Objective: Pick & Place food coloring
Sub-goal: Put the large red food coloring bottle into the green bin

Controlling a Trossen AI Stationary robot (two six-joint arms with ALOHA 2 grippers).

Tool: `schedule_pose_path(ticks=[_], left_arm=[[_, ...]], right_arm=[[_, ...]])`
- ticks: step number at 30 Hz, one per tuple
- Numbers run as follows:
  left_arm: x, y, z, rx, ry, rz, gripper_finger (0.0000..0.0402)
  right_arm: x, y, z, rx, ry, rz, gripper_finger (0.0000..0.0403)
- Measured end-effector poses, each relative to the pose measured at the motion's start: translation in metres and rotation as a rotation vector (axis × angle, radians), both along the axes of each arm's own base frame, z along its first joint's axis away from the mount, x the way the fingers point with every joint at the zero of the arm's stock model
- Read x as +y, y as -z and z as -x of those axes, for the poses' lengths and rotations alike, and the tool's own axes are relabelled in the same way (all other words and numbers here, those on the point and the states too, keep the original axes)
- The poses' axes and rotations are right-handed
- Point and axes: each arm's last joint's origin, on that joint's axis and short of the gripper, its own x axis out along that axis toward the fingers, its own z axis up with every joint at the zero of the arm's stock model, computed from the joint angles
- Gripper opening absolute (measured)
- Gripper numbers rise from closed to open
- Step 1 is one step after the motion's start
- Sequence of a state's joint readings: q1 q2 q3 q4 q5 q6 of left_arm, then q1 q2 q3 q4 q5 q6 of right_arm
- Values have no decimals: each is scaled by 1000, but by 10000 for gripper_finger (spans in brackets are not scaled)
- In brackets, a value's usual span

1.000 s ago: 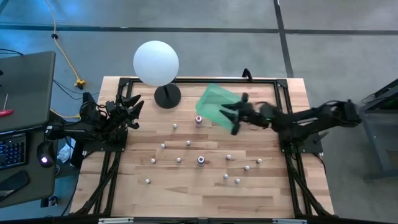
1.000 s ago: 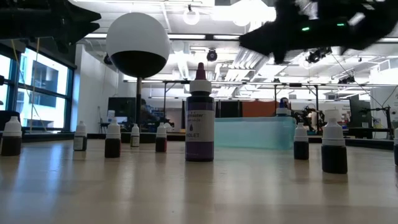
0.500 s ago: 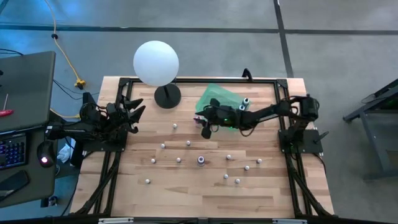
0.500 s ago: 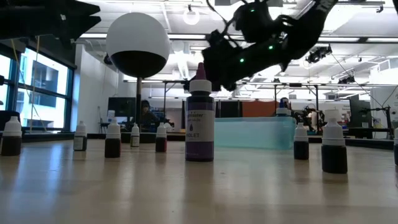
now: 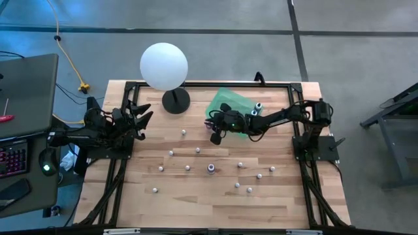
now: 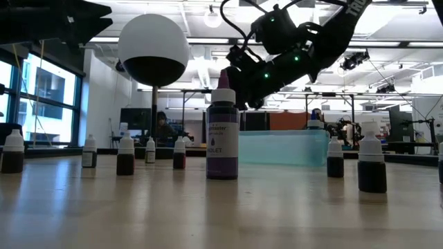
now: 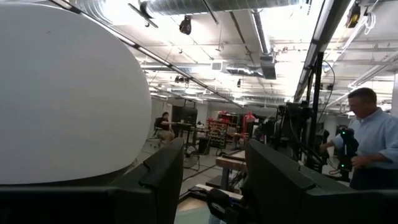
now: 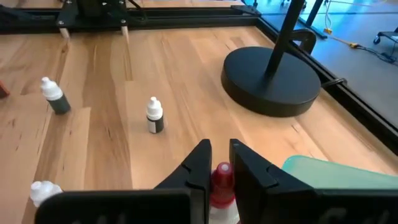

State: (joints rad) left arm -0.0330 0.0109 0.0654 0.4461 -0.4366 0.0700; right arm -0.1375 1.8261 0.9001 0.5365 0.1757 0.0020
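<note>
The red cap in my right gripper's fingers is over the wood, outside the green bin, so it is too early to release. The bottle should move about 17 cm back toward my base first, over the bin.
Several small food coloring bottles with whitish caps stand scattered on the wooden table (image 5: 196, 196); three of them (image 8: 154, 116) (image 8: 55, 96) show in the right wrist view. A violet bottle (image 6: 222, 135) stands closest in the low view. Next to the green bin (image 5: 225, 104), my right gripper (image 5: 212, 129) is shut on a bottle with a red cap (image 8: 222, 177). My left gripper (image 5: 140, 111) waits open at the table's left edge, raised off the table; the white globe lamp (image 7: 62, 93) fills much of its view. My right gripper pinches the bottle's red cap (image 8: 222, 175) between its two fingers (image 8: 200, 167), one on each side. The fingers come from the table's right, slanting down. The gripper hides the bottle's body and base.
The lamp's round black base (image 8: 273, 78) stands just beyond the held bottle, and its white globe (image 5: 163, 65) hangs over the far left of the table. The green bin's rim (image 8: 336, 168) lies right beside the fingers. A person (image 7: 373, 143) stands beyond the table.
My right gripper has swung from above the green bin toward the table's left and down, tipping its fingers lower. It stopped at the bottle beside the bin and shut on its cap. The bottle has kept its place.
</note>
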Motion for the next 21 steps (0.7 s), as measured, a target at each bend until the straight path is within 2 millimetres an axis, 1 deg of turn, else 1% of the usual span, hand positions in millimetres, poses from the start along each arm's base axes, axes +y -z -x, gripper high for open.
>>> schedule_pose_path(ticks=[3, 5, 7, 11, 14, 17, 19, 21], left_arm=[[0, 0, 0, 0, 0, 0, 170], [0, 0, 0, 0, 0, 0, 170], [0, 0, 0, 0, 0, 1, 170], [0, 0, 0, -1, 0, 3, 170], [0, 0, 0, -7, 3, 19, 170], [0, 0, 0, -8, -6, 26, 170], [1, 0, 0, -6, -25, 36, 170], [1, 1, 0, 1, -41, 45, 170]], right_arm=[[2, -8, 2, -18, -4, 4, 35], [4, -25, 6, -52, -9, 19, 35], [8, -46, 13, -74, 6, 67, 35], [18, -81, 40, 0, 150, 193, 35], [26, -100, 65, 62, 263, 205, 37], [35, -105, 85, 130, 319, 152, 39], [40, -101, 95, 173, 342, 108, 36], [42, -94, 102, 181, 367, 78, 35]])
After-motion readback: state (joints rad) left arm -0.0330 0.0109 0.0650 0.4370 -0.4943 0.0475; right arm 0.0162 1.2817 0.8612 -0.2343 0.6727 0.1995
